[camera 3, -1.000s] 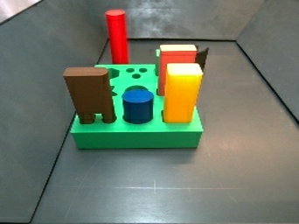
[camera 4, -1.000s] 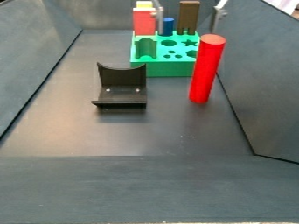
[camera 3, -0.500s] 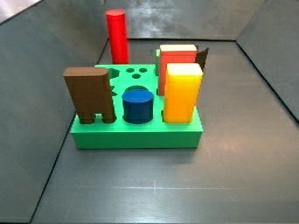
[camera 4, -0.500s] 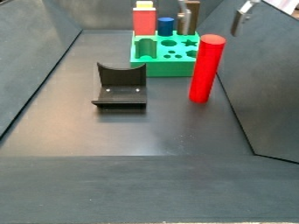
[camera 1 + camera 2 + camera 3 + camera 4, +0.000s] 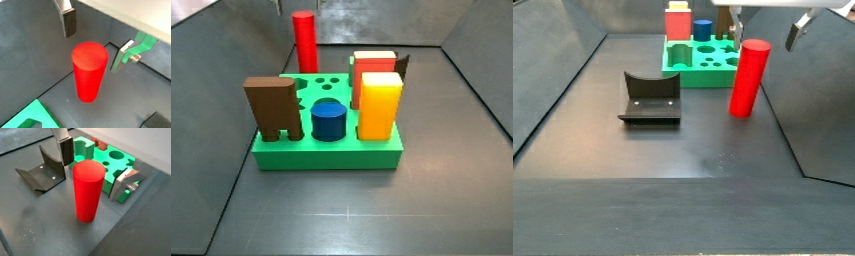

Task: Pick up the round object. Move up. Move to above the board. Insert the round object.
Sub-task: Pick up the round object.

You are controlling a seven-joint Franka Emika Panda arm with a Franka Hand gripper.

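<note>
My gripper grabs the round object by its top end (image 5: 303,17) (image 5: 89,54) next, to insert it into the green board.
The round object, a tall plain red cylinder, stands upright on the dark floor beside the board in both side views (image 5: 305,40) (image 5: 748,78). The board (image 5: 325,152) is a bright-green square base and also shows in a wrist view (image 5: 112,164). My gripper (image 5: 766,30) is open and hangs just above the round object's top, one finger on each side. In both wrist views the round object (image 5: 89,70) (image 5: 88,193) stands between the open fingers (image 5: 69,22) (image 5: 65,153), which do not touch it. The gripper holds nothing.
The board carries a brown block (image 5: 273,108), a short dark-blue cylinder (image 5: 329,120), a yellow-orange block (image 5: 378,103) and a red block (image 5: 374,62). The fixture (image 5: 651,97) stands on the floor beside the round object. Grey walls enclose the floor.
The gripper has moved in from the side and now sits over the round object, straddling its top. The round object and the board have not moved.
</note>
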